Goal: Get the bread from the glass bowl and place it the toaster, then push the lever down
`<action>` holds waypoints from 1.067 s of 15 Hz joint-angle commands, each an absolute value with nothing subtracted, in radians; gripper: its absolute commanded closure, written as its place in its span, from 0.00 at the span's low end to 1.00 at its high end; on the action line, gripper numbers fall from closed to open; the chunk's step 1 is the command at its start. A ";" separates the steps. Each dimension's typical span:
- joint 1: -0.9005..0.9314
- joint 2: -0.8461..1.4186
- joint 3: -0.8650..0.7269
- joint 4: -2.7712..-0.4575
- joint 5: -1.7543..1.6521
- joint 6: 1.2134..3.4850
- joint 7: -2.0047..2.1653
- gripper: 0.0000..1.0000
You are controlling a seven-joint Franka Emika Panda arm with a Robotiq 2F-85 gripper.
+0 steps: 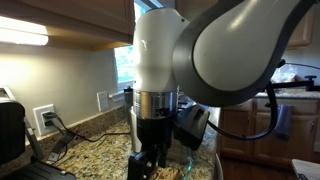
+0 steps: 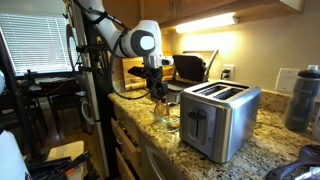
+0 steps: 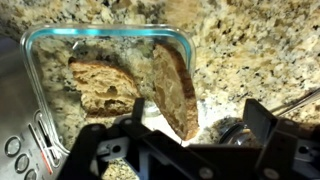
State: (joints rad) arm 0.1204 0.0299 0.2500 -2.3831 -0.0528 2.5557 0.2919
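I should move my gripper about 4 cm across, toward the near, raised end of the tilted slice [image 3: 174,92], and lower it about 1 cm first and then close on the slice, because my fingers are still above the bowl's rim, short of the slice.
In the wrist view the glass bowl [image 3: 110,30] sits on the speckled granite counter and holds two bread slices. One slice [image 3: 100,85] lies flat on the left. The other slice [image 3: 172,80] stands tilted on its edge, right of centre. My gripper [image 3: 198,118] is open just above the bowl, and the tilted slice's near end shows between the two fingers. The brushed steel toaster [image 2: 220,115] stands beside the bowl [image 2: 165,112], and its edge shows at the left of the wrist view [image 3: 12,110]. The gripper [image 2: 158,88] hangs over the bowl.
A black appliance [image 2: 190,68] stands against the wall behind the bowl. A dark water bottle [image 2: 305,95] stands beyond the toaster. Wall outlets with a plugged cable [image 1: 45,118] are on the backsplash. The arm's stand [image 2: 85,70] is at the counter's end.
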 commanded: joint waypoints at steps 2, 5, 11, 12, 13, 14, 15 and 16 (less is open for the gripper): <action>0.148 0.079 0.209 -2.360 -0.107 2.611 0.314 0.00; 0.155 0.105 0.199 -2.351 -0.104 2.628 0.312 0.33; 0.163 0.118 0.177 -2.335 -0.103 2.622 0.312 0.73; 0.163 0.114 0.174 -2.333 -0.103 2.622 0.310 0.80; 0.164 0.108 0.169 -2.329 -0.102 2.616 0.308 0.86; 0.164 0.102 0.165 -2.324 -0.107 2.607 0.312 0.93; 0.164 0.097 0.163 -2.321 -0.103 2.607 0.310 0.95; 0.163 0.092 0.162 -2.320 -0.096 2.606 0.306 0.97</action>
State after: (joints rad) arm 0.1427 0.1212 0.1868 -2.3174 -0.0797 2.6123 0.2918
